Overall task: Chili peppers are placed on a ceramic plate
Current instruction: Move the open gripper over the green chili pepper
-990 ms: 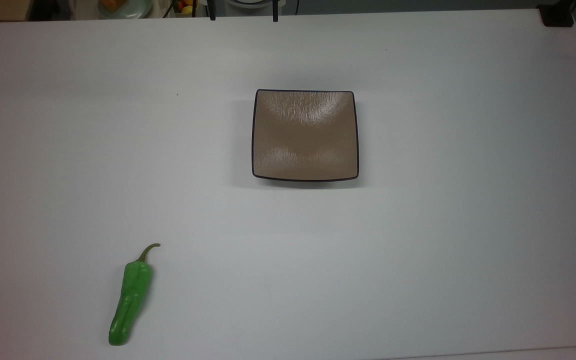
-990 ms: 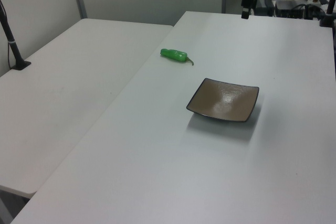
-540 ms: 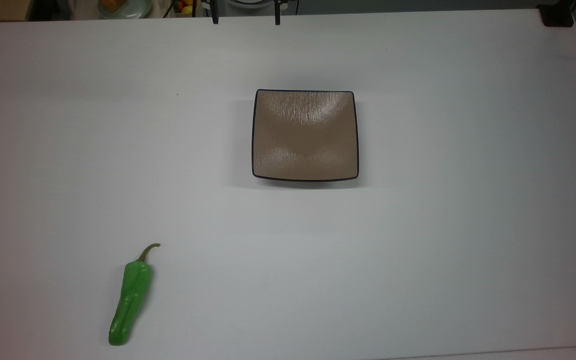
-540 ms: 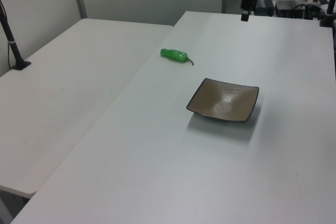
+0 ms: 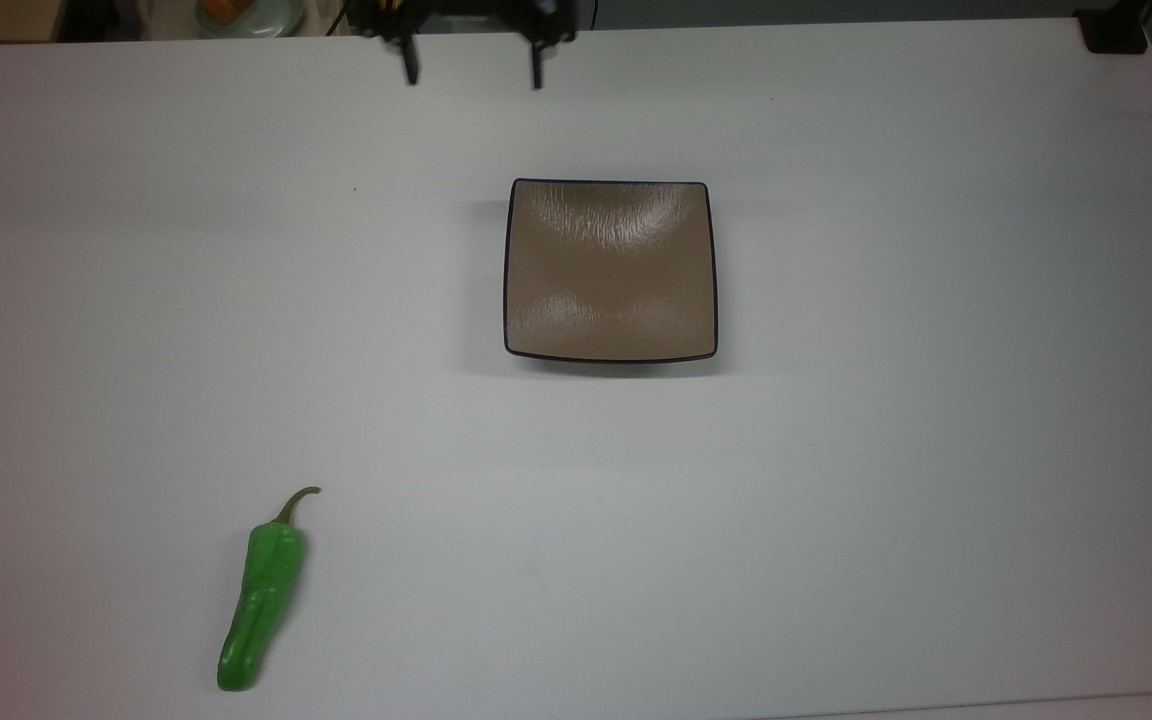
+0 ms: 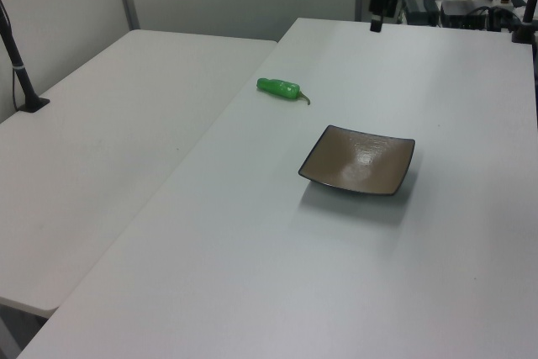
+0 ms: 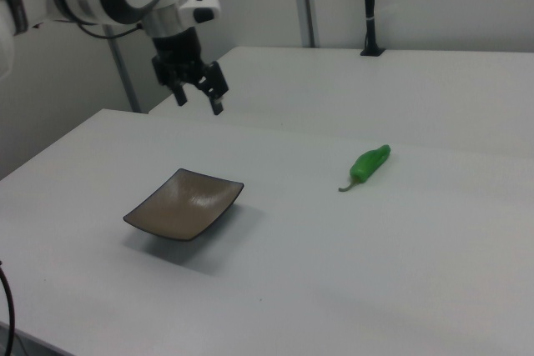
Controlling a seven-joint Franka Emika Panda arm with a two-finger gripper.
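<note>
The chili pepper needs to go on the ceramic plate [image 6: 336,174], so next my gripper needs to grab it by the middle of its green body [image 6: 280,88].
A green chili pepper [image 5: 259,600] lies on the white table at the top view's lower left, stem toward the plate; I also find the pepper [image 6: 279,88] in the left view and the pepper [image 7: 368,163] in the right view. The square tan ceramic plate [image 5: 536,300] sits bare near the table's middle, seen too as the plate [image 6: 336,174] and the plate [image 7: 158,210]. My gripper [image 5: 471,75] hangs open and holds nothing above the table's far edge, beyond the plate and far from the pepper; the gripper [image 7: 200,98] shows in the right view.
A second white table [image 6: 101,149] adjoins at the left view's left, with a black post [image 6: 21,73] on it. Equipment and cables [image 6: 471,6] crowd the far end. A black mount [image 5: 1114,30] sits at the top view's upper right corner.
My gripper has come further over the table's far edge, shifting toward the top view's left and down. Pepper and plate have not moved.
</note>
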